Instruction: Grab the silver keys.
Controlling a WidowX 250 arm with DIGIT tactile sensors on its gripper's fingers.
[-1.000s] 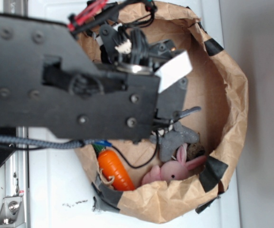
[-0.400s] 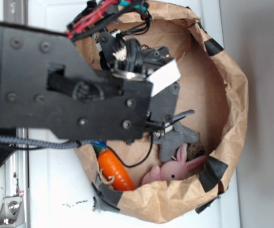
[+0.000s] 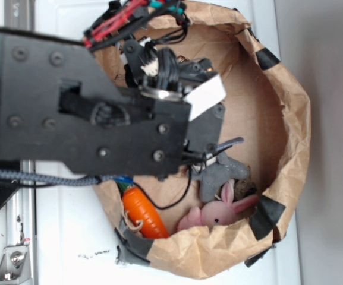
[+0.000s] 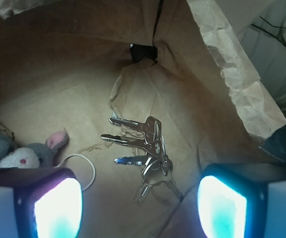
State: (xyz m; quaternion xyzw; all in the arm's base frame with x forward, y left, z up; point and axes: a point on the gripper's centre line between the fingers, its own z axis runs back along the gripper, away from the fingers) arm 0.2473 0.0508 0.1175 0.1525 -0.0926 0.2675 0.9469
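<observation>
The key blades lie fanned out flat on the paper, so my gripper should grab the silver keys by their bunched heads at the ring [image 4: 157, 153] next.
The silver keys [image 4: 145, 148] lie fanned out from one ring on the brown floor of the paper bag [image 4: 232, 74]. In the wrist view my gripper [image 4: 140, 210] hangs above them, open, its two glowing pads wide apart with nothing between. The keys sit just ahead of the gap, slightly nearer the right pad. In the exterior view the gripper [image 3: 213, 151] reaches down inside the bag [image 3: 290, 119], and the black arm hides the keys.
A grey plush toy [image 4: 28, 153] with a pink ear lies left of the keys, a thin white loop [image 4: 83, 166] beside it. The exterior view shows a pink bunny [image 3: 216, 214], a grey plush [image 3: 219, 175] and an orange carrot [image 3: 142, 215] at the bag's near side.
Over the first half second the arm shifted slightly left in the exterior view. Since then nothing has visibly moved.
</observation>
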